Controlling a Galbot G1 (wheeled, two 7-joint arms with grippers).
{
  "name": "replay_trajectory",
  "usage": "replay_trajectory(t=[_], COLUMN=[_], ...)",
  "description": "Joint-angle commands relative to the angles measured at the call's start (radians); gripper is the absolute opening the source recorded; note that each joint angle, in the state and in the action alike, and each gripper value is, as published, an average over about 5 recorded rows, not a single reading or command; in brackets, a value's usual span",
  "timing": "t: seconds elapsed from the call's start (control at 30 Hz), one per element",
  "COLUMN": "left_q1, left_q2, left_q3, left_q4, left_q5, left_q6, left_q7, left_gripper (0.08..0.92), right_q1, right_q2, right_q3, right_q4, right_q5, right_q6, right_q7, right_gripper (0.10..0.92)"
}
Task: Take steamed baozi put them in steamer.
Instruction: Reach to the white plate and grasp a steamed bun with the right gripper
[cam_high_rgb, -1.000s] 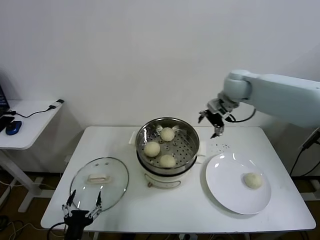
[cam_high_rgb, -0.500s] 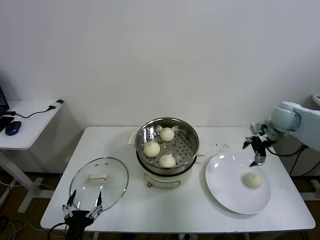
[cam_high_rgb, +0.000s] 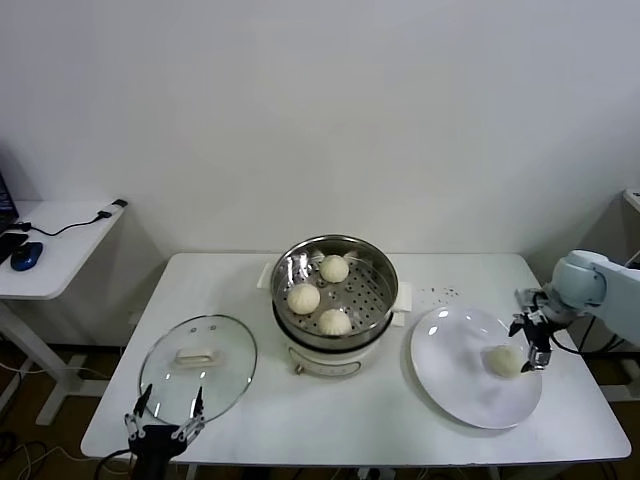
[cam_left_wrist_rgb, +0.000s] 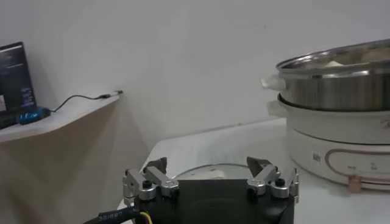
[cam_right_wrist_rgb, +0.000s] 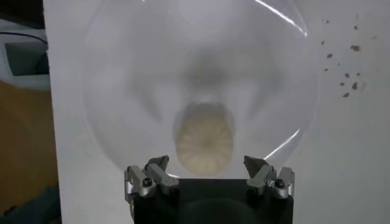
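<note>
My right gripper isn't ready to close yet: its fingers are above the baozi (cam_high_rgb: 504, 361) and their shadow is apart on the plate (cam_high_rgb: 455, 385). It needs to go down first, then close on the baozi.
Three cream-white baozi (cam_high_rgb: 303, 298) lie in the steel steamer (cam_high_rgb: 376, 266) on its cream pot base at the table's middle. A fourth baozi (cam_high_rgb: 503, 360) lies on the white plate (cam_high_rgb: 455, 385) at the right. My right gripper (cam_high_rgb: 532, 343) is open at the baozi's right side, low over the plate. In the right wrist view the baozi (cam_right_wrist_rgb: 204, 140) lies just ahead of the open right gripper (cam_right_wrist_rgb: 207, 169). My left gripper (cam_high_rgb: 164, 412) is open and parked at the table's front left edge, by the glass lid (cam_high_rgb: 198, 362).
The glass lid with a white handle lies flat at the left of the steamer. A side table (cam_high_rgb: 55, 240) with a mouse and cable stands at the far left. The steamer also shows in the left wrist view (cam_left_wrist_rgb: 341, 85).
My right gripper swung from above the steamer's right rim out to the right and came down beside the baozi on the plate. The left arm has not moved.
</note>
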Motion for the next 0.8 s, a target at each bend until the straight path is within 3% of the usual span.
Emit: replay_trajectory(t=[0.03,0.43,0.8], left_q1=[0.003,0.004,0.008], left_q2=[0.0,-0.001,-0.001], left_q3=[-0.002,-0.002,0.001], left_q4=[0.001,0.003,0.001], left_q5=[0.002,0.005,0.006], left_q6=[-0.001,0.0,-0.003], left_q7=[0.0,-0.002,-0.002], left_gripper=[0.823,0.823,0.823], right_q1=[-0.162,-0.161,-0.052], right_q2=[0.06,0.092,0.072], right_q3=[0.133,0.136,0.04], right_q4=[-0.091,-0.109,-0.074], right_q5=[-0.052,-0.06,0.012], right_q6=[-0.001,0.0,-0.015], right_q7=[0.007,-0.003,-0.004], right_gripper=[0.823,0.801,0.61])
